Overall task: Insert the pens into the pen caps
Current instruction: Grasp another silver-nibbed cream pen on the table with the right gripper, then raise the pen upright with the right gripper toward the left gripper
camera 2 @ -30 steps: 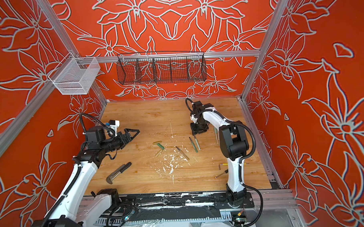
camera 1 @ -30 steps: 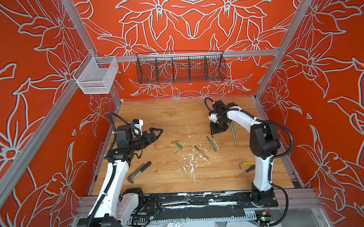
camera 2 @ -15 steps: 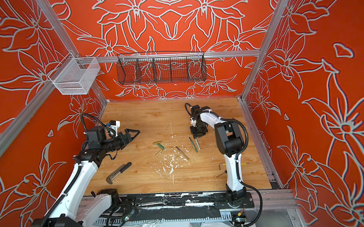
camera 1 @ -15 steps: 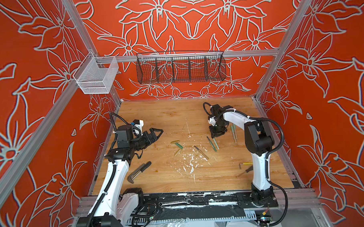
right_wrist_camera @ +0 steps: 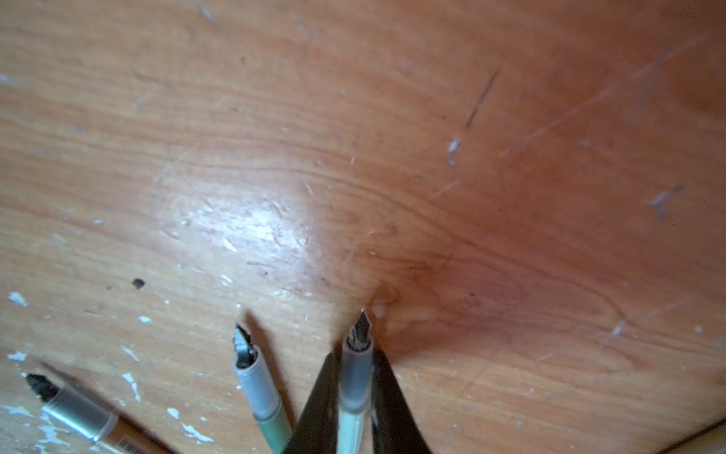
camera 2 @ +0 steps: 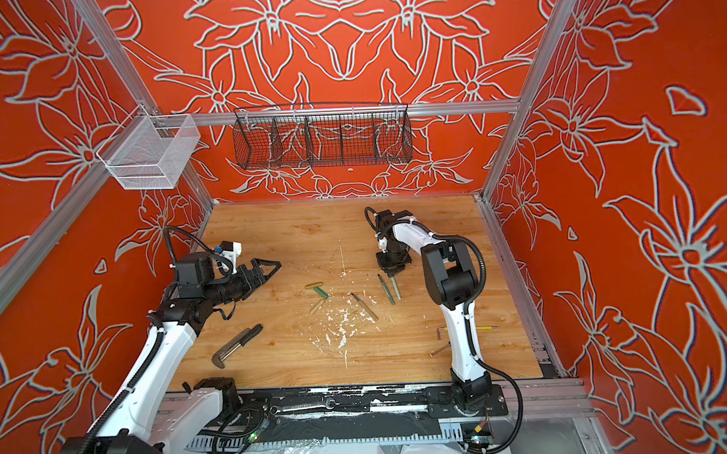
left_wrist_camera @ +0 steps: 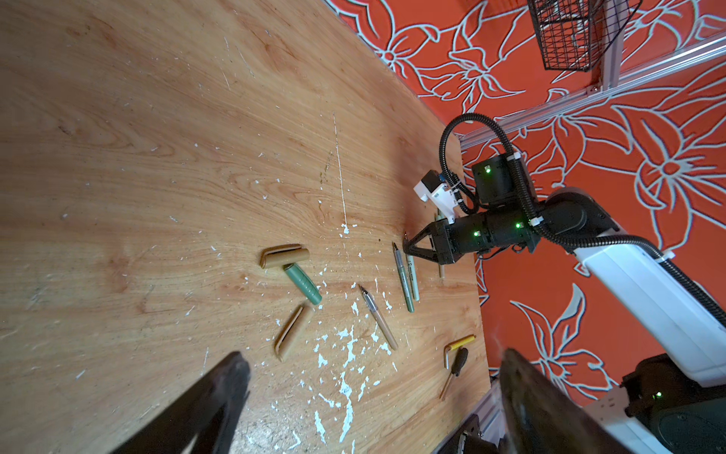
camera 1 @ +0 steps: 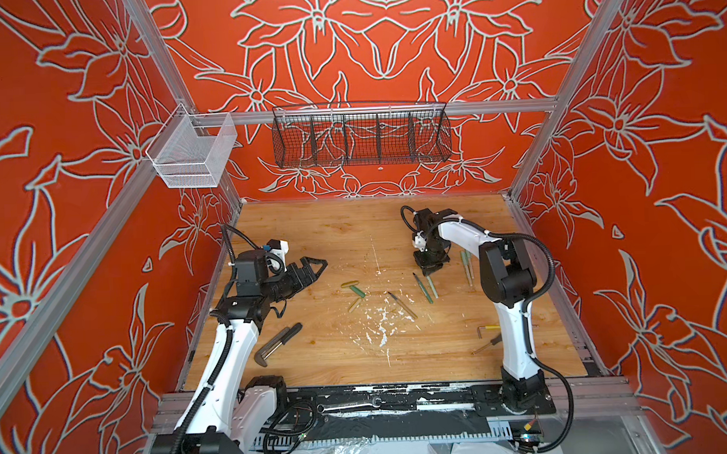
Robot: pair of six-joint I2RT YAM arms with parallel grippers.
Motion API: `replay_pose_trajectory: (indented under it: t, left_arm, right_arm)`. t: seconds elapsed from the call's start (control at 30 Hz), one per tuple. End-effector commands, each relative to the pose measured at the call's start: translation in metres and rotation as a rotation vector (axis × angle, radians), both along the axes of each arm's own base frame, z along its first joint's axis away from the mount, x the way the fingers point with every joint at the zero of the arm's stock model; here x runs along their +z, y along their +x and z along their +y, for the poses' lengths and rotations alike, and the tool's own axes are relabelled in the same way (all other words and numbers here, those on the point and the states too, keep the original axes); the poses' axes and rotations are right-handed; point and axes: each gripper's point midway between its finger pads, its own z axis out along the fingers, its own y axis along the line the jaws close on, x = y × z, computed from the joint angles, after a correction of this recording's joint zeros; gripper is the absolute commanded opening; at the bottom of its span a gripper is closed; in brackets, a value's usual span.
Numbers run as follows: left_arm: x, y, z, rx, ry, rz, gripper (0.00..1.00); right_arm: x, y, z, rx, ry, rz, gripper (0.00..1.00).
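I need to grab the pale green pen by its body with my left gripper next. Its writing end then stays free for a cap.
My right gripper (right_wrist_camera: 355, 355) is shut on a pale green pen (right_wrist_camera: 353, 397), gripped just behind its dark nib, low over the wooden table (camera 1: 312, 230). In both top views this gripper (camera 1: 430, 270) (camera 2: 392, 270) points down at the far ends of two pens. A dark green pen (right_wrist_camera: 261, 389) (camera 1: 422, 288) lies beside the held one, and an olive-tan pen (camera 1: 403, 305) lies nearer the middle. Three pen caps lie mid-table: a tan one (camera 1: 349, 284), a dark green one (camera 1: 359, 292), another tan one (camera 1: 354, 305). My left gripper (camera 1: 318, 265) (left_wrist_camera: 373, 369) hovers open and empty, left of the caps.
Two more pale green pens (camera 1: 466, 266) lie by the right arm. A grey tool with a black handle (camera 1: 278, 343) lies front left; a yellow-handled hex key (camera 1: 488, 328) and a screwdriver (camera 1: 488, 345) lie front right. A black wire basket (camera 1: 360, 132) and a white mesh basket (camera 1: 193, 153) hang on the walls.
My right gripper came down and nearer onto the pens and closed on the pale green pen. The left arm has stayed still.
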Motion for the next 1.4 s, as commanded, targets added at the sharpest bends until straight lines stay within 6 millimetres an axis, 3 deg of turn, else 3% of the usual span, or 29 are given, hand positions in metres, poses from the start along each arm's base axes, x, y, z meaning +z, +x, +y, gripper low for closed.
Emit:
replay_pose_trajectory:
  t: [0.0, 0.2, 0.3, 0.43, 0.7, 0.87, 0.97, 1.1, 1.2, 1.37]
  left_arm:
    - [-0.004, -0.001, -0.007, -0.021, 0.038, -0.002, 0.97]
    - [-0.019, -0.008, -0.034, -0.093, 0.079, -0.002, 0.97]
    - [-0.023, -0.008, -0.049, -0.138, 0.094, -0.018, 0.97]
    - [-0.027, -0.003, -0.071, -0.198, 0.105, -0.05, 0.97]
    - [-0.014, 0.016, -0.118, -0.339, 0.08, -0.137, 1.0]
    - [0.006, 0.025, -0.143, -0.406, 0.018, -0.239, 0.94]
    - [0.021, 0.028, -0.153, -0.425, -0.024, -0.322, 0.88]
    - [0.027, 0.031, -0.162, -0.451, -0.059, -0.349, 0.66]
    - [0.028, 0.035, -0.163, -0.433, -0.058, -0.36, 0.51]
    - [0.031, 0.042, -0.163, -0.417, -0.05, -0.372, 0.36]
  right_arm:
    - [-0.014, -0.01, 0.001, -0.007, -0.045, 0.059, 0.14]
    - [0.011, -0.006, 0.017, -0.019, 0.054, 0.016, 0.07]
    - [0.04, 0.005, 0.042, 0.002, 0.216, -0.084, 0.06]
    - [0.086, 0.004, 0.078, 0.063, 0.466, -0.173, 0.05]
    - [0.155, -0.021, 0.133, 0.229, 0.779, -0.252, 0.04]
    - [0.199, -0.033, 0.158, 0.274, 0.967, -0.299, 0.04]
    - [0.22, -0.036, 0.168, 0.289, 1.053, -0.339, 0.04]
    - [0.244, -0.035, 0.175, 0.293, 1.177, -0.383, 0.04]
    - [0.257, -0.036, 0.18, 0.29, 1.255, -0.39, 0.04]
    - [0.268, -0.035, 0.183, 0.281, 1.325, -0.398, 0.04]
